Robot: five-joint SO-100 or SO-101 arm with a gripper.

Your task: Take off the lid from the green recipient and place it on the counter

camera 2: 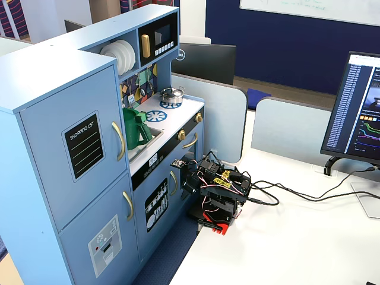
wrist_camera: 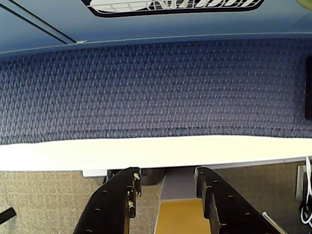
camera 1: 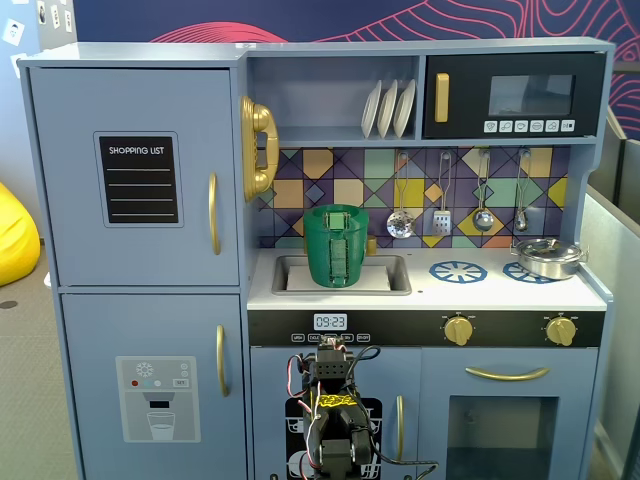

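I need to uncover the recipient and set the lid on the counter, so next I should grab the lid by its light green rectangular tab with my gripper.
The green recipient stands upright in the recessed sink of the toy kitchen; it also shows in the other fixed view. The lid sits on top of it, seen edge-on as a lighter green rim. The white counter with blue burner rings stretches to the right of the sink. My arm is folded low in front of the kitchen, on the white table, far below the recipient. In the wrist view my gripper is open and empty, over carpet and the table's edge.
A small silver pot stands on the right burner ring. Utensils hang on the tiled wall behind the counter. A gold phone hangs left of the sink. A monitor and cables lie on the table.
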